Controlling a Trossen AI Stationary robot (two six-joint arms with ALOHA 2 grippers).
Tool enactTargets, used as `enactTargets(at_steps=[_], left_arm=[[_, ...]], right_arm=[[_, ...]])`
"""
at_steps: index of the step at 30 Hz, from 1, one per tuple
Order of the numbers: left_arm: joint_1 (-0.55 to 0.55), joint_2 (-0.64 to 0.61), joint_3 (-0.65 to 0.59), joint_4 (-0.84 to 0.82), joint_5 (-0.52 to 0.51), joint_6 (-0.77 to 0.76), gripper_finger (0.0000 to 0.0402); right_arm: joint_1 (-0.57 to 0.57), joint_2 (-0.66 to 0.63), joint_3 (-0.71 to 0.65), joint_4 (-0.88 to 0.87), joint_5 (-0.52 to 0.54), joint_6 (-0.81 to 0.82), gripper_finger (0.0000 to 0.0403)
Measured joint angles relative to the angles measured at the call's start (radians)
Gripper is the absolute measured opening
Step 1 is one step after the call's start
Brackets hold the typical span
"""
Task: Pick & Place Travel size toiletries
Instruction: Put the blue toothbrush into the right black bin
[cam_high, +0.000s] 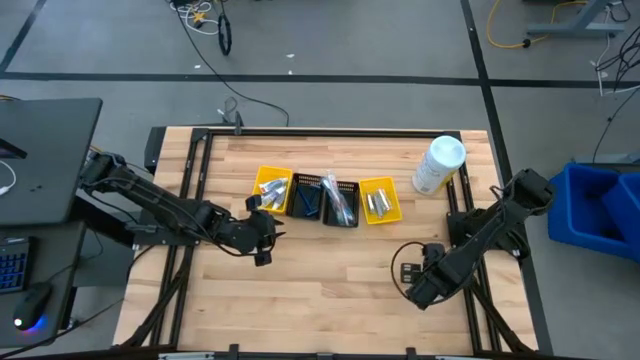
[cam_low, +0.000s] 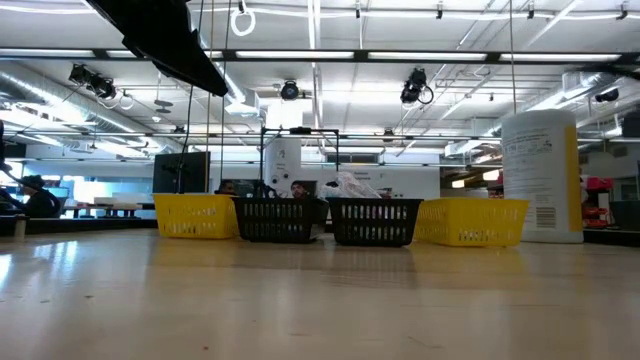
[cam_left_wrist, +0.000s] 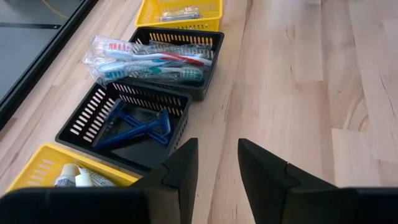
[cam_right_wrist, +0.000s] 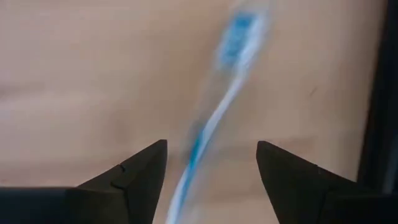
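The robot's right fingertips are above the toothbrush handle in the right wrist view, so the right gripper should go lower first and then close on the toothbrush.
A blue-and-white toothbrush (cam_right_wrist: 214, 112) lies on the wood in the right wrist view, blurred. My right gripper (cam_right_wrist: 211, 158) is open above it, one finger on each side with a gap to both. It hovers near the table's right near part (cam_high: 415, 290), where the arm hides the toothbrush. My left gripper (cam_left_wrist: 217, 155) is open and empty, hovering just near of the left yellow basket (cam_high: 262, 238). Four baskets stand in a row. The left yellow basket (cam_left_wrist: 43, 171) has white tubes (cam_left_wrist: 78, 179), the black basket (cam_left_wrist: 121, 121) blue razors (cam_left_wrist: 140, 127), and the second black basket (cam_left_wrist: 177, 53) wrapped toothbrushes (cam_left_wrist: 149, 62). The far yellow basket (cam_left_wrist: 180, 12) has small items.
A large white bottle (cam_high: 438, 165) stands at the table's far right, beside the right yellow basket (cam_high: 380, 200). In the low view the baskets (cam_low: 375, 222) and the bottle (cam_low: 540, 175) line the far side. Bare wood (cam_high: 330, 280) lies between the two grippers. A black frame (cam_high: 190, 190) edges the table.
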Motion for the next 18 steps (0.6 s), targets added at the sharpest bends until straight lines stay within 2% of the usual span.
enactTargets(at_steps=[4, 7, 10, 18], left_arm=[[0.0, 0.0, 0.0, 0.0, 0.0, 0.0, 0.0121], [0.0, 0.0, 0.0, 0.0, 0.002, -0.005, 0.0121], [0.0, 0.0, 0.0, 0.001, 0.012, -0.007, 0.0121], [0.0, 0.0, 0.0, 0.007, 0.016, -0.006, 0.0121]], right_arm=[[0.0, 0.0, -0.099, 0.074, -0.027, 0.062, 0.0247], [0.0, -0.006, -0.162, 0.176, -0.021, 0.073, 0.0238], [0.0, -0.01, -0.186, 0.206, -0.003, 0.087, 0.0222], [0.0, -0.02, -0.17, 0.178, 0.04, 0.09, 0.0129]])
